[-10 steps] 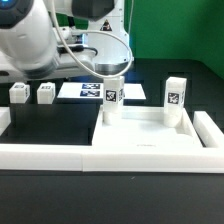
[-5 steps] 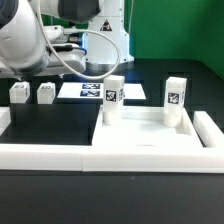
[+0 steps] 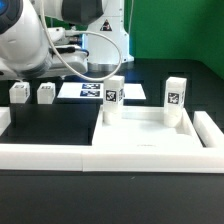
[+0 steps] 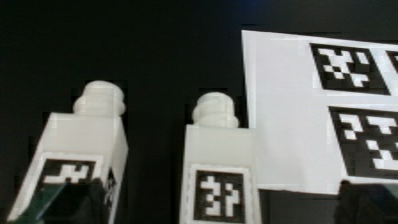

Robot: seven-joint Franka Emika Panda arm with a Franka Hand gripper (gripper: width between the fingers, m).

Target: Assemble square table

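Observation:
My gripper should next grip the leg beside the marker board by its square tagged body (image 3: 46, 94). The flat sides there face each other below the leg's rounded end.
The white square tabletop (image 3: 140, 140) lies inside the border wall. Two tagged white legs stand upright on it, one at its far left corner (image 3: 113, 98) and one at its far right corner (image 3: 176, 100). Two loose legs sit on the black table at the exterior view's left (image 3: 18, 93) (image 3: 46, 93). The wrist view shows them side by side (image 4: 80, 150) (image 4: 217, 165). My gripper (image 4: 205, 205) hovers above them, open and empty, with only dark fingertips (image 4: 365, 192) at the frame's edge. In the exterior view the arm (image 3: 30, 40) hides the fingers.
The marker board (image 3: 90, 90) lies flat behind the tabletop, beside the loose legs; it also shows in the wrist view (image 4: 329, 90). The long low white border wall (image 3: 60, 157) runs along the front and up the right side (image 3: 210, 128). Cables hang behind the arm.
The arm has swung toward the exterior view's left, over the two loose legs. The tabletop and its two upright legs have not moved.

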